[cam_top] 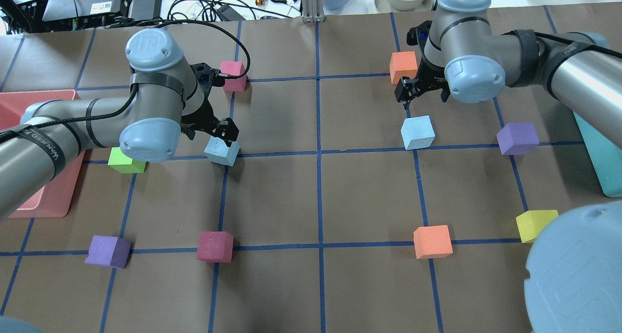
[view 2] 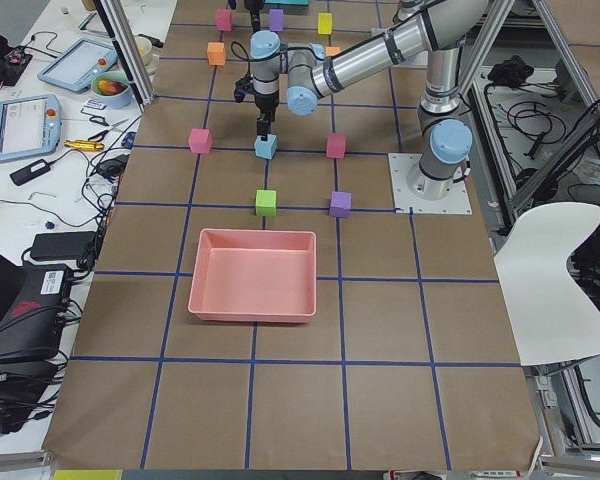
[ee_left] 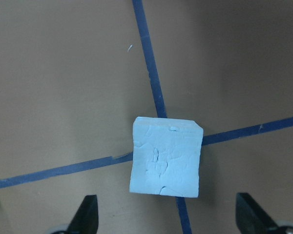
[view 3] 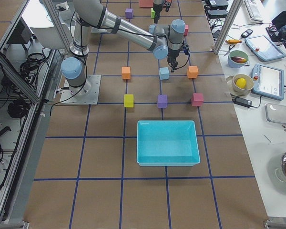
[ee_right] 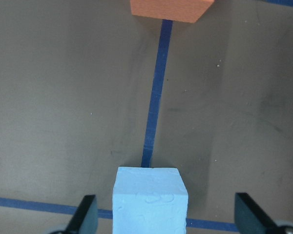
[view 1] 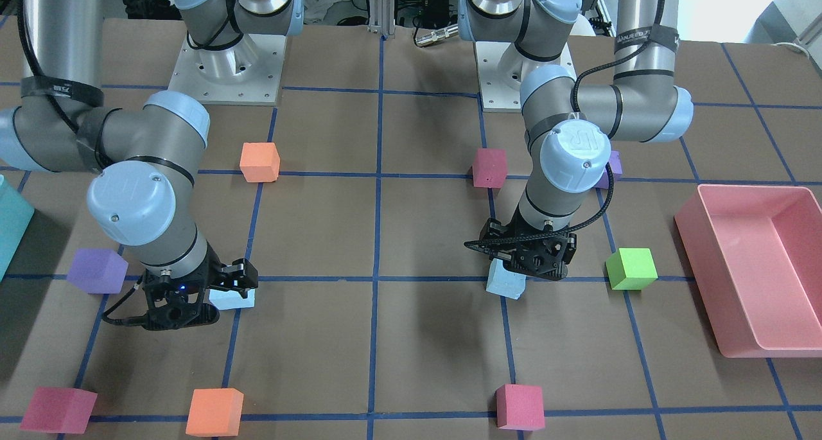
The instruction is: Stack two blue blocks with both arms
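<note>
I will grab this pale blue block by its opposite sides with my left gripper next, to stack it on the other blue block (view 1: pixel 232 299).
One blue block (cam_top: pixel 222 150) lies on a tape crossing at the table's left. My left gripper (cam_top: pixel 210 131) hovers just above it, open. In the left wrist view the block (ee_left: pixel 166 163) sits between the two spread fingertips (ee_left: pixel 88 217), untouched. The other blue block (cam_top: pixel 417 132) lies at the right. My right gripper (cam_top: pixel 423 94) is open and hangs slightly beyond it. In the right wrist view this block (ee_right: pixel 150 200) is low between the fingertips (ee_right: pixel 85 217). In the front view the left gripper (view 1: pixel 530 263) partly covers its block (view 1: pixel 506 281), and the right gripper (view 1: pixel 202 295) stands beside its block (view 1: pixel 232 297).
A pink tray (cam_top: pixel 29 109) stands at the far left and a teal box (cam_top: pixel 602 167) at the far right. A green cube (cam_top: pixel 126 160), crimson cube (cam_top: pixel 233 75), orange cube (cam_top: pixel 403 66) and purple cube (cam_top: pixel 517 138) lie near the grippers; several more lie nearer the robot.
</note>
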